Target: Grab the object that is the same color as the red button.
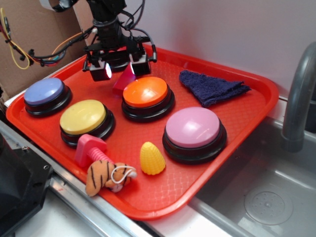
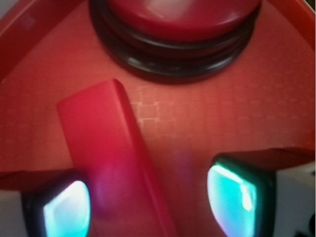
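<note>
My fingers around the red block (image 1: 124, 80) should close to catch it.
The object, a small red bar-shaped block (image 2: 103, 138), lies on the red tray (image 2: 237, 123) just in front of the red button (image 2: 182, 19), whose glossy dome and black base fill the top of the wrist view. My gripper (image 2: 148, 202) is down over the block and open. The block runs between the two fingers, close against the left pad (image 2: 66, 210), with a wide gap to the right pad (image 2: 232, 197). In the exterior view the gripper (image 1: 121, 69) stands at the tray's far edge with the block (image 1: 124, 80) under it. There the arm hides the red button.
On the tray (image 1: 237, 138) are an orange button (image 1: 145, 94) right beside the block, a pink button (image 1: 193, 127), a yellow button (image 1: 83, 116), a blue button (image 1: 44, 91), a pink screw toy (image 1: 91, 150), yellow corn (image 1: 152, 158), a tiger plush (image 1: 106, 177) and a dark blue cloth (image 1: 212, 86). A sink (image 1: 276, 197) and a faucet (image 1: 298, 98) lie to the right.
</note>
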Controlling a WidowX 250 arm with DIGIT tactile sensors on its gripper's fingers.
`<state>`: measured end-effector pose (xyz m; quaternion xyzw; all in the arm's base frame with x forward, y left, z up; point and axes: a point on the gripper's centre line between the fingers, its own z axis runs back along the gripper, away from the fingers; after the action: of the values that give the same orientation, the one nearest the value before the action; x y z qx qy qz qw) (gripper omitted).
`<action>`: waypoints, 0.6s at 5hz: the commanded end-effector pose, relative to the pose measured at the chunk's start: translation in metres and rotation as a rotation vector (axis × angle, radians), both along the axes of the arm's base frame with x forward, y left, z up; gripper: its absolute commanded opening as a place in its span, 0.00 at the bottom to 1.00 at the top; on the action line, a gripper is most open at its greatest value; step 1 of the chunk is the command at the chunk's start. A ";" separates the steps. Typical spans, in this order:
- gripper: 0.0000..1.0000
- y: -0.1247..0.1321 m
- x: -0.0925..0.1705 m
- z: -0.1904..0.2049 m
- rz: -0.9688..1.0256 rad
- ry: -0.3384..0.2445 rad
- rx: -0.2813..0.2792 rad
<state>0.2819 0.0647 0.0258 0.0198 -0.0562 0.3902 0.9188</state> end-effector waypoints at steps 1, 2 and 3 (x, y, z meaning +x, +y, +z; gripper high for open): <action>1.00 0.010 0.002 0.003 0.015 -0.058 -0.015; 1.00 0.010 0.002 0.002 0.016 -0.069 -0.027; 0.48 0.010 0.001 -0.001 0.024 -0.074 -0.027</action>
<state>0.2830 0.0636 0.0183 -0.0033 -0.0682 0.3933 0.9169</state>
